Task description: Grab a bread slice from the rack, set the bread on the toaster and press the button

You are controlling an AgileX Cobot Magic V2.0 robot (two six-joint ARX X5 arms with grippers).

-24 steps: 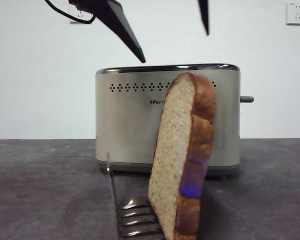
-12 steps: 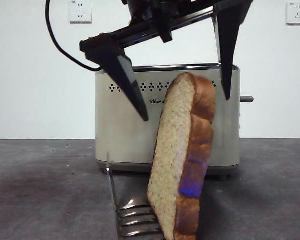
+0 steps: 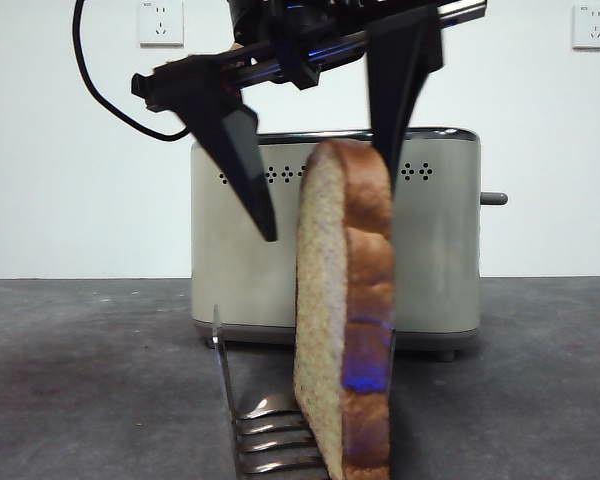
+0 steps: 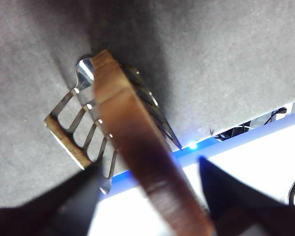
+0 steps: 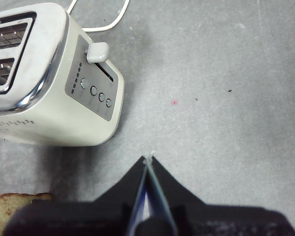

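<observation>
The left gripper grabs the slice of bread (image 3: 345,320) by its crusted top (image 3: 348,165) next, to put the slice into a slot of the toaster.
The slice of bread (image 3: 345,320) stands almost upright in the steel rack (image 3: 265,435), in front of the cream toaster (image 3: 435,250). My left gripper (image 3: 330,213) is open and straddles the top of the slice. One jaw hangs clear on the crumb side; the other is at the crust edge near the top. The left wrist view shows the bread (image 4: 132,132) between the open jaws of the left gripper (image 4: 148,164), over the rack (image 4: 73,123). My right gripper (image 5: 148,160) is shut and empty above the table beside the toaster (image 5: 44,88), on the side with the lever (image 5: 97,51). The lever also shows in the front view (image 3: 493,199).
The dark grey table (image 3: 80,380) runs to a white wall with two sockets (image 3: 160,22). A black cable (image 3: 100,90) hangs from the left arm. The toaster's white cord (image 5: 103,22) lies behind it.
The left gripper came down from the top of the picture and now straddles the slice. The slice tipped from leaning right to nearly upright.
</observation>
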